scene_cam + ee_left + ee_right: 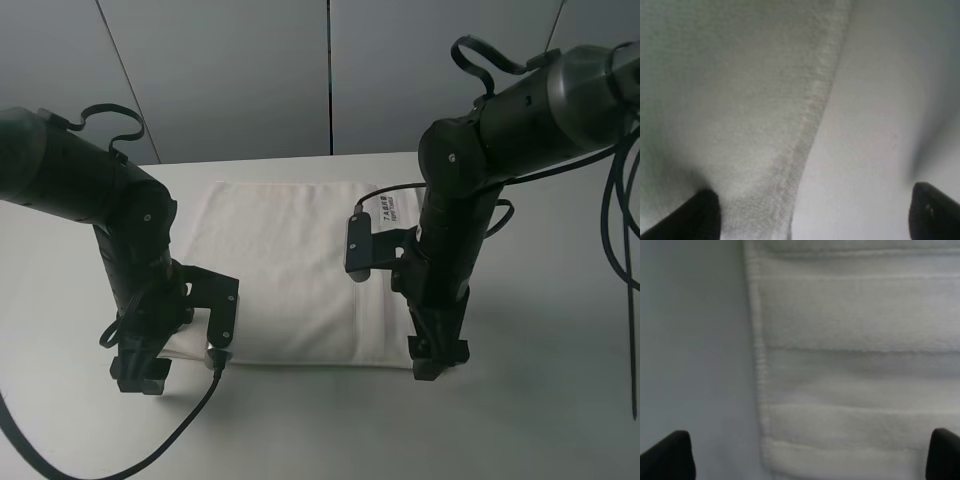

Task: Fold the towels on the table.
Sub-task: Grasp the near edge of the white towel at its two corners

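Observation:
My left gripper will next take hold of the towel by its hem at the near corner [782,215], because the rest of the towel is lying flat.
The white towel [290,270] lies flat on the white table [540,400], with its small grey-lettered label [388,208] at the far right corner. My left gripper [150,375] is down at the towel's near left corner. In the left wrist view it [815,220] is open, and the towel's hem [805,145] runs between the fingertips [700,215]. My right gripper [437,360] is down at the near right corner. In the right wrist view it [807,460] is open over the banded border [855,365] and the side hem [757,355]. Neither gripper holds cloth.
Grey wall panels [230,70] stand behind the table's far edge. A black cable [170,440] loops over the table's front left. More cables [630,300] hang at the right edge. The right wrist camera mount [358,243] hangs over the towel.

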`<state>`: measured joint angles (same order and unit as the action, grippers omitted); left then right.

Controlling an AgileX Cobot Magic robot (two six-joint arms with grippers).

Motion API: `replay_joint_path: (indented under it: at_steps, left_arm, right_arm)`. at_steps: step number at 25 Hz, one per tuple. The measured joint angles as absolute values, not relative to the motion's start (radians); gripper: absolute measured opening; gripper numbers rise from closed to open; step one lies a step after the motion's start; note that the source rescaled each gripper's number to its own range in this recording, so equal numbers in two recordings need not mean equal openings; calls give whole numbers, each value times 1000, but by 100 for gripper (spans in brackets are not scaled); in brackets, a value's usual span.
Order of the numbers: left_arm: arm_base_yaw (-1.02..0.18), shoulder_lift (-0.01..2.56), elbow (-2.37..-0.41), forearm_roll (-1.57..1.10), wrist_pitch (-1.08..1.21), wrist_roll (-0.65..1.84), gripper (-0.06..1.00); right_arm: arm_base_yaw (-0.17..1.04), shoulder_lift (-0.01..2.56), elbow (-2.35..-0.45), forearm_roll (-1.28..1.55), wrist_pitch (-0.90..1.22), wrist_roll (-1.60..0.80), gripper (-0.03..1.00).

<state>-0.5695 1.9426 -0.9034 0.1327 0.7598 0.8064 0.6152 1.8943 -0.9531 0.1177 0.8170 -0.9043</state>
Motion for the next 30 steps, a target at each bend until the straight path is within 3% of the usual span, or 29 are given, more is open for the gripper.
replay_joint_path:
  at_steps: [26,28,30]
  left_arm:
    - [-569,1945,-903,129,760,806,98]
    - [-569,1945,-903,129,760,806,98]
    - [-569,1945,-903,126,760,806,98]
  right_arm:
    - [647,1906,-843,78,633,-880,100]
    - [648,1906,-839,65,623,-880,94]
    - [648,1906,-833,54,593,-876,78]
